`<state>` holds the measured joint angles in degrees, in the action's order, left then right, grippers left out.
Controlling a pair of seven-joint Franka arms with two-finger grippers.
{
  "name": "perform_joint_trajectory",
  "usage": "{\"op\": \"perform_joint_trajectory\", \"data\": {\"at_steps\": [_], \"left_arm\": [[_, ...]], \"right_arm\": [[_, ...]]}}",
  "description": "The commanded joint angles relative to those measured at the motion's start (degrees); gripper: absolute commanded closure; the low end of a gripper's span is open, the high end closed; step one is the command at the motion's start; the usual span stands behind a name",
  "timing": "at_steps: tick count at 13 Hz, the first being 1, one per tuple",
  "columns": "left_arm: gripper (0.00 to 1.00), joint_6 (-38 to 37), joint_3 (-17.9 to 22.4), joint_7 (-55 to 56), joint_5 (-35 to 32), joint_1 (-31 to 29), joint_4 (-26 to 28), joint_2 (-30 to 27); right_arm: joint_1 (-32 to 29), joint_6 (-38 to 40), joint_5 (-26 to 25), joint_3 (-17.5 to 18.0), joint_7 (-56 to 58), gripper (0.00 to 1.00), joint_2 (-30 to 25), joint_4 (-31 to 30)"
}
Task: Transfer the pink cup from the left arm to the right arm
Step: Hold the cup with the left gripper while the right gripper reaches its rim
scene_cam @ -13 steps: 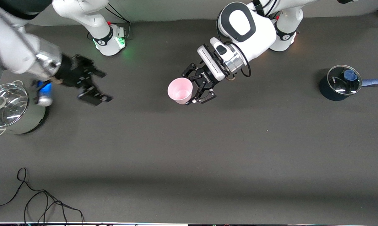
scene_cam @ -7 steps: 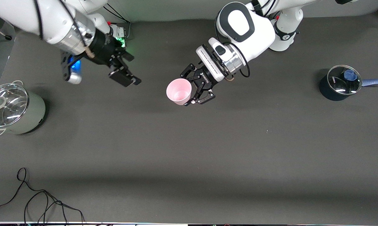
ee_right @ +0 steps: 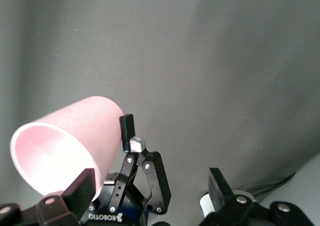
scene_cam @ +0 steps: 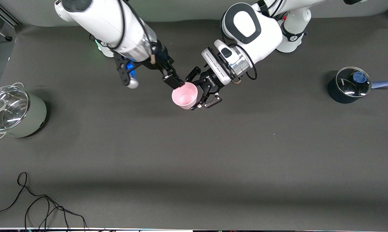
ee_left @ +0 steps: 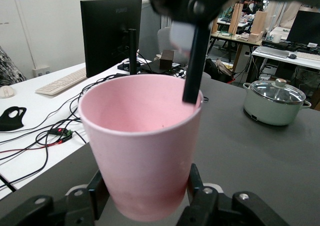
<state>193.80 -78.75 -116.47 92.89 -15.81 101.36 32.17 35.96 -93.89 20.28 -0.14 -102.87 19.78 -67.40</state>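
Next, my right gripper grabs the pink cup by its open rim point(scene_cam: 179, 87), since my left gripper's fingers already cover the pink cup's lower side.
The pink cup point(scene_cam: 184, 95) is held in the air over the middle of the table, about upright, with its mouth up toward the front camera. My left gripper point(scene_cam: 195, 96) is shut on the cup's lower wall; in the left wrist view its fingers point(ee_left: 97, 191) press both sides of the cup point(ee_left: 142, 136). My right gripper point(scene_cam: 173, 75) is open right beside the cup, one finger point(ee_left: 192, 61) at its rim; I cannot tell whether that finger is inside or outside. The right wrist view shows the cup point(ee_right: 70, 136), my right gripper point(ee_right: 150, 191) open, and the left gripper's finger point(ee_right: 127, 131).
A pale green pot with a glass lid point(scene_cam: 13, 111) stands at the right arm's end of the table and also shows in the left wrist view point(ee_left: 277, 101). A dark saucepan with a glass lid point(scene_cam: 348, 85) stands at the left arm's end. A black cable point(scene_cam: 36, 206) lies near the front edge.
My right arm has swung from beside the green pot across to the cup, its open gripper now at the rim. My left gripper has held the cup almost still.
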Motion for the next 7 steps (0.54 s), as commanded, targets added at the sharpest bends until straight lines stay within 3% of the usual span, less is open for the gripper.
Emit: {"op": "perform_joint_trajectory", "data": {"at_steps": [1,7], "left_arm": [[0.85,1.1,1.4,0.9,1.2,1.9,-1.2,-1.1],[0.85,1.1,1.4,0.9,1.2,1.9,-1.2,-1.1]], "right_arm": [[0.4,0.6,-1.1,-0.3,-2.1,0.00,1.9,3.1],[0.4,-1.5,-1.2,-0.4,-2.2,0.01,3.2,2.8]]}}
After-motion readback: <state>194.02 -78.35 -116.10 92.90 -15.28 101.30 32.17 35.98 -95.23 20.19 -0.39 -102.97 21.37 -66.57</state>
